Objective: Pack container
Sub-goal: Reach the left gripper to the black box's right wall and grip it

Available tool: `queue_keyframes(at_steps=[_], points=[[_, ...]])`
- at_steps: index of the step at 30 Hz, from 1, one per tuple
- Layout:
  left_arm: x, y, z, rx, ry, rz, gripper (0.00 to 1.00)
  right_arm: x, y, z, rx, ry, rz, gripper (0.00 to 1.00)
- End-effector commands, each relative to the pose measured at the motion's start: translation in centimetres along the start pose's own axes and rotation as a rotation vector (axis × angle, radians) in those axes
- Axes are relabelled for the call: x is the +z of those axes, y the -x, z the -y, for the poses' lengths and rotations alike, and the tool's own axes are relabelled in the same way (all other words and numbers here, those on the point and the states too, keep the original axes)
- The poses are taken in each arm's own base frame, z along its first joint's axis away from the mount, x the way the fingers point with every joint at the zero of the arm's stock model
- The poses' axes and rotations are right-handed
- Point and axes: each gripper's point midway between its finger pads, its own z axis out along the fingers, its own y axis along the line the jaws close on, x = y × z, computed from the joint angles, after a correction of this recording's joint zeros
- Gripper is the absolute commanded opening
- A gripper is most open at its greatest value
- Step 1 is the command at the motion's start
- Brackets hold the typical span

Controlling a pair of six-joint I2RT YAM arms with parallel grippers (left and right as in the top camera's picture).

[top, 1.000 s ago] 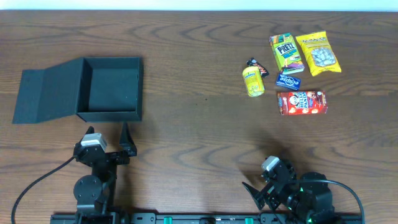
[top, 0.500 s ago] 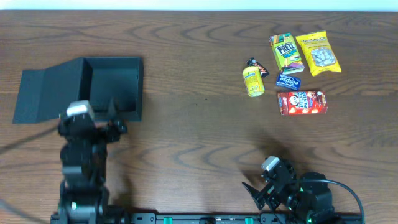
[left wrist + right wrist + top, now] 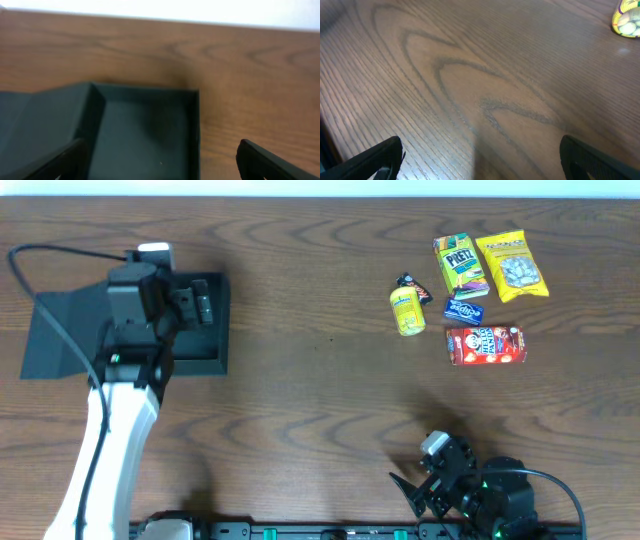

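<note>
I should next grab the container with my left gripper by the rim of its side opposite the open flap lid (image 3: 55,335). Then the container can swing toward the snacks for packing.
The container (image 3: 200,358) is a dark teal-black square box at the left of the table, its flap lid (image 3: 55,335) open to the left. It is empty in the left wrist view (image 3: 145,135). My left gripper (image 3: 192,302) is open and empty above the box; its fingertips (image 3: 160,160) straddle the box interior. Snack packets lie at the far right: green Pretz box (image 3: 459,264), yellow bag (image 3: 512,265), yellow can (image 3: 407,311), red box (image 3: 485,345), small blue packet (image 3: 464,310), small dark packet (image 3: 413,286). My right gripper (image 3: 415,488) is open and empty near the front edge (image 3: 480,160).
The left arm's cable (image 3: 50,252) arcs over the table behind the lid. A yellow packet corner (image 3: 627,20) shows at the right wrist view's top right. Bare wood table (image 3: 320,380) lies between box and snacks.
My left arm has risen from the front edge and reached forward over the container. The right arm has not moved. The snacks have not moved.
</note>
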Motion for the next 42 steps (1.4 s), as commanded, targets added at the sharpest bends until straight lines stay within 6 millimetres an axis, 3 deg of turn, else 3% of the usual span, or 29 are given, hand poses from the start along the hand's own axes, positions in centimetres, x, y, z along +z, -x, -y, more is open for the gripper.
queue_keyframes(at_steps=[1,7,17,23,30,31,33,38,42], points=[[1.7,-1.3,1.7,0.022,-0.099,-0.067,0.95,0.0,-0.1,-0.1,-0.010,0.005,0.003,0.99],[3.9,-3.8,2.6,0.017,-0.147,-0.157,0.95,0.0,-0.1,-0.1,-0.010,0.005,0.003,0.99],[4.0,-4.2,3.7,-0.004,-0.212,-0.173,0.95,0.0,-0.1,-0.1,-0.010,0.005,0.003,0.99],[5.1,-8.1,4.5,-0.021,-0.261,-0.318,0.95,0.0,-0.1,-0.1,-0.010,0.005,0.003,0.99],[7.3,-10.8,4.4,-0.028,-0.251,-0.399,0.98,0.0,-0.1,-0.1,-0.010,0.005,0.003,0.99],[7.6,-11.1,4.3,-0.028,-0.245,-0.409,0.91,0.0,-0.1,-0.1,-0.010,0.005,0.003,0.99],[8.0,-11.8,4.1,-0.028,-0.236,-0.427,0.88,0.0,-0.1,-0.1,-0.010,0.005,0.003,0.99],[8.9,-13.3,3.8,-0.028,-0.213,-0.471,0.68,0.0,-0.1,-0.1,-0.010,0.005,0.003,0.99],[9.1,-12.9,3.8,-0.026,-0.215,-0.454,0.42,0.0,-0.1,-0.1,-0.010,0.005,0.003,0.99]])
